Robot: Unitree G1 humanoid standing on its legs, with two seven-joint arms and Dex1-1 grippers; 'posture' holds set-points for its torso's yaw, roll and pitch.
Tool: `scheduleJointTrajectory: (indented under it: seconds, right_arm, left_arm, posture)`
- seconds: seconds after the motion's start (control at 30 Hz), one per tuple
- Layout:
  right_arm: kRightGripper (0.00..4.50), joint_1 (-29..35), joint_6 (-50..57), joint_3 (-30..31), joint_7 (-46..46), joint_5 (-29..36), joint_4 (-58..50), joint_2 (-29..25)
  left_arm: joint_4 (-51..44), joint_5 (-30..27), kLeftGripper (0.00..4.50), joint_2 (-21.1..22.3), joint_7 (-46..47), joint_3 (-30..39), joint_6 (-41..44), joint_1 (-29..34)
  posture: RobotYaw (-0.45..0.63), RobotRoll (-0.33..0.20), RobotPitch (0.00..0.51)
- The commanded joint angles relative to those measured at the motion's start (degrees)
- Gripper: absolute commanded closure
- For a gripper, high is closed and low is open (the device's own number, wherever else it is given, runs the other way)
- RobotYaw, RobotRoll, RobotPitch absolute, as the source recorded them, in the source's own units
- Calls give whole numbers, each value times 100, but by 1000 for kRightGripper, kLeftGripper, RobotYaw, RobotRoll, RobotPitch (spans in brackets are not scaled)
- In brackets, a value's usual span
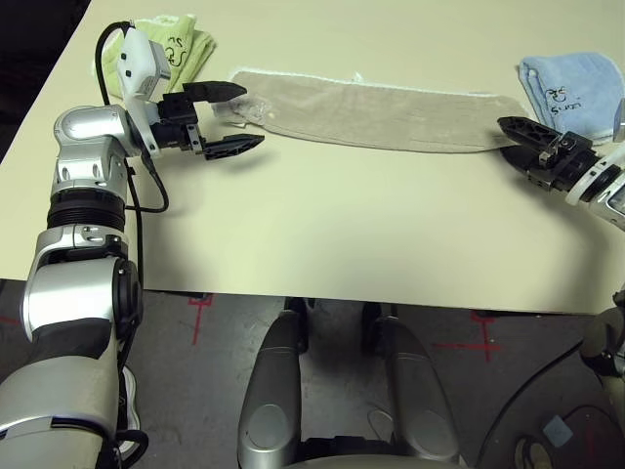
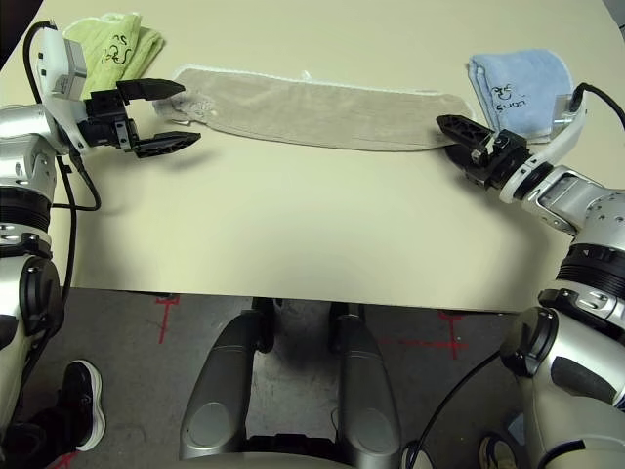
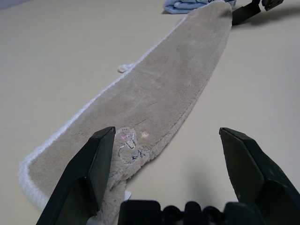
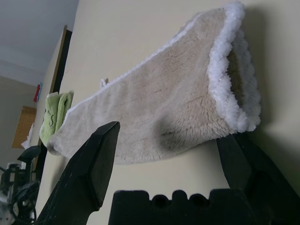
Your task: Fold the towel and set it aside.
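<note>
Next, my right gripper grips the towel by its white-edged end (image 1: 515, 127), which stands up off the table while the rest of the strip (image 1: 376, 112) lies flat.
The towel (image 1: 376, 109) is beige with white edging and lies as a long narrow strip across the far half of the table. My left gripper (image 1: 252, 115) is open at the strip's left end. One finger (image 3: 93, 159) hangs over the corner with the small embroidered logo (image 3: 130, 149), and the other stands over bare table. My right gripper (image 2: 457, 142) is open at the strip's right end, with the white-edged end (image 4: 229, 84) lying between its fingers. Neither gripper has closed on the cloth.
A light-green folded towel (image 1: 171, 44) sits at the back left, just behind my left gripper. A light-blue folded towel (image 1: 571, 88) sits at the back right, beside my right gripper. The table's front edge (image 1: 322, 298) runs near my body.
</note>
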Motion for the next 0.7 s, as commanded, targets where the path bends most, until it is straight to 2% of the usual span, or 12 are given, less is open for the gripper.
scheduleJointTrajectory:
  seconds: [0.03,0.37,0.7]
  right_arm:
    - [656,142,-151,-25,-238,-94,181,12]
    - [4431,190,-368,-22,-216,-62,367,-91]
    - [4473,161,-789,9,-9,-180,776,-489]
  left_arm:
    - [79,31,0,5,-25,-58,0,2]
    - [68,31,0,8,-52,-70,26,39]
    - [15,3,0,-3,-71,-65,89,68]
  posture:
    - [54,0,404]
    - [52,0,395]
    - [51,0,388]
